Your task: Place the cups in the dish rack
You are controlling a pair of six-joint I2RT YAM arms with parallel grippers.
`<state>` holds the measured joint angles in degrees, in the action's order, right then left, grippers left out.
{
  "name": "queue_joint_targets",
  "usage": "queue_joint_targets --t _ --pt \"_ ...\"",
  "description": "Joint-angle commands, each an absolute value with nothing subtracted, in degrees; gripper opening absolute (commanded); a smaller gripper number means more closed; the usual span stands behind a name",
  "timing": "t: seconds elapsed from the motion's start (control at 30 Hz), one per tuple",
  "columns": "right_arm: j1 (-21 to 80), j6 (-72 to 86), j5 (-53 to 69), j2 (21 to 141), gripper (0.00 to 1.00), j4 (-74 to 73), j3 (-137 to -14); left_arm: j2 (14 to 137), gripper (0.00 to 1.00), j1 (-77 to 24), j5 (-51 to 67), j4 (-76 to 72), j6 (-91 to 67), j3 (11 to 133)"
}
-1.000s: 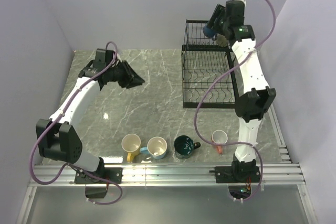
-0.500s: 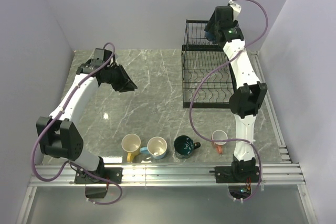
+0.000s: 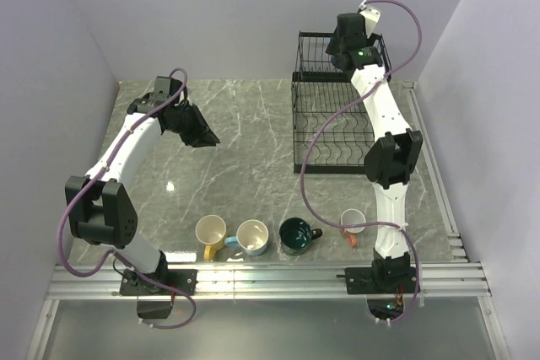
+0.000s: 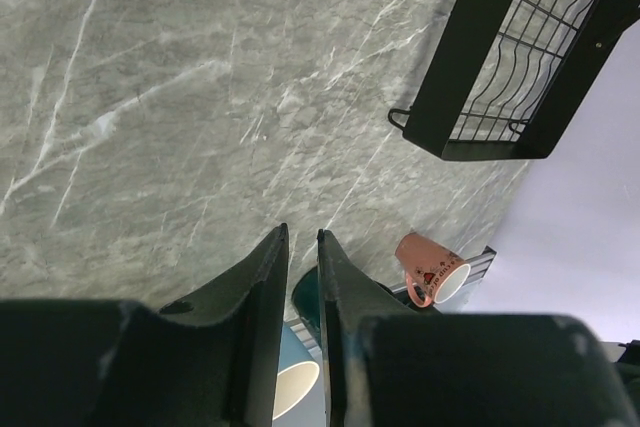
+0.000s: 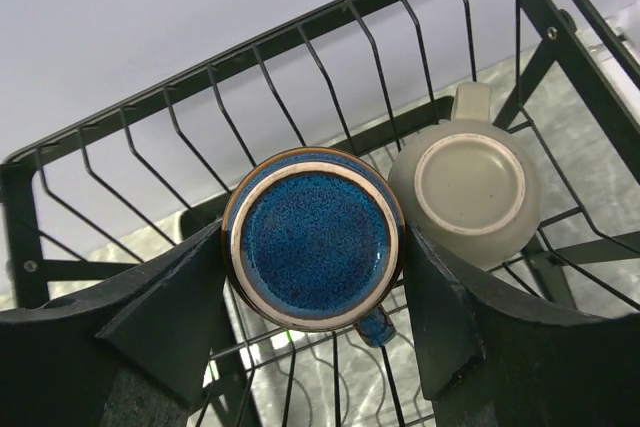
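Observation:
My right gripper should open now, because the navy cup (image 5: 313, 237) is hanging bottom-up over wires beside the olive-grey cup and the navy cup would land in the basket.
My right gripper (image 5: 313, 247) is shut on a dark navy blue cup (image 5: 313, 237), held bottom-up over the upper basket of the black wire dish rack (image 5: 20, 217), at the back right in the top view (image 3: 333, 124). An olive-grey cup (image 5: 470, 187) sits upside down in that basket, right beside the navy one. The yellow (image 3: 210, 231), light blue (image 3: 252, 236), dark teal (image 3: 295, 233) and orange-pink (image 3: 352, 222) cups stand in a row near the front edge. My left gripper (image 4: 302, 237) hangs over the bare left part of the table, its jaws a narrow slit apart and holding nothing.
The marble table is walled on the left, back and right. The lower slotted tray of the rack (image 4: 520, 67) lies toward the table middle. An aluminium rail (image 3: 270, 271) runs along the near edge in front of the cups.
The right arm has swung left, carrying the navy cup over the upper basket. The left gripper has drawn back toward the left, and its jaws have narrowed.

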<state>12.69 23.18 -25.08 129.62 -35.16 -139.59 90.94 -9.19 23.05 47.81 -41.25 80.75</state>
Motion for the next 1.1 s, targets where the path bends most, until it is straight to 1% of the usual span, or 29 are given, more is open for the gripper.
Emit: queue_joint_targets --t 0.0,0.2,0.23,0.3,0.33,0.4,0.47,0.5,0.57,0.6,0.67,0.8,1.07 --pt "14.1 20.2 -29.1 130.2 0.00 -30.8 -141.1 91.1 0.24 -8.8 23.0 47.5 -40.3 83.2" --pt "14.7 20.9 -28.5 130.1 0.00 -32.3 -139.7 90.9 0.24 -8.6 23.6 47.1 -40.5 82.4" --pt "14.8 21.1 -28.2 130.0 0.05 -32.7 -139.6 90.8 0.24 -8.6 23.6 47.1 -40.5 82.3" --pt "14.7 21.7 -27.3 129.6 0.22 -33.0 -139.0 90.6 0.24 -8.5 23.9 46.9 -40.7 81.8" --pt "14.6 21.9 -27.0 129.4 0.38 -33.0 -138.8 90.5 0.24 -8.5 24.0 46.8 -40.8 81.7" --pt "14.7 22.6 -26.9 129.1 0.56 -33.3 -138.6 90.3 0.24 -8.5 24.3 46.7 -40.8 81.4" --pt "14.7 22.7 -26.5 128.8 0.61 -33.7 -138.7 89.8 0.24 -8.5 24.3 46.6 -40.9 81.2" --pt "14.8 22.9 -26.4 128.7 0.68 -33.8 -138.7 89.7 0.24 -8.5 24.4 46.5 -40.9 80.9" --pt "14.8 23.0 -26.5 128.2 0.73 -34.1 -138.7 89.5 0.24 -8.5 24.6 46.5 -40.9 80.8" --pt "14.7 23.1 -26.5 128.1 0.85 -34.3 -138.7 89.4 0.24 -8.4 24.6 46.4 -40.9 80.6" --pt "14.7 23.1 -26.3 127.5 0.94 -34.6 -138.6 88.9 0.24 -8.4 24.6 46.2 -40.9 80.5" --pt "14.9 22.8 -25.6 125.9 0.96 -34.6 -137.7 88.2 0.24 -8.4 24.6 46.2 -40.9 80.1" --pt "16.5 20.9 -28.2 120.9 0.99 -34.9 -137.9 86.5 0.24 -8.5 25.0 45.8 -41.1 78.9"
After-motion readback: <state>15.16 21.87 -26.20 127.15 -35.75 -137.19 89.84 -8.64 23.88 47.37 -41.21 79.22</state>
